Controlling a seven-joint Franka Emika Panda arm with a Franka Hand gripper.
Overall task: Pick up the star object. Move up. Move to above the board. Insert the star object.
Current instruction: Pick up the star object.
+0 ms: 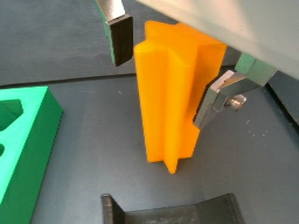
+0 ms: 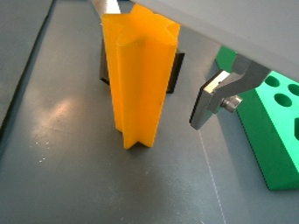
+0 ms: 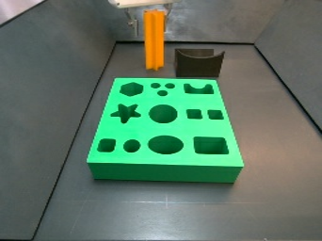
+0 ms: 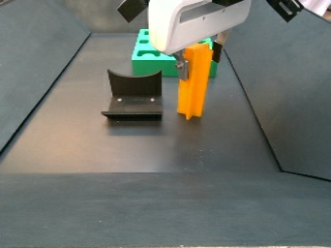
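The orange star object needs its lower end free to go into the board's star-shaped hole, so my gripper should next grab it by its upper part.
The orange star object stands upright on the dark floor, also seen in the other wrist view and in both side views. My gripper is lowered around its upper part, one finger on each side. The jaws are open: one dark pad stands apart from the star object, and the other finger shows a gap to it. In a side view the gripper sits over the star object. The green board lies flat beside it, with an edge in both wrist views.
A short dark grey block with a notched top stands close to the star object, beside it off the same edge of the board; it also shows in the other side view. Sloping dark walls bound the floor on both sides.
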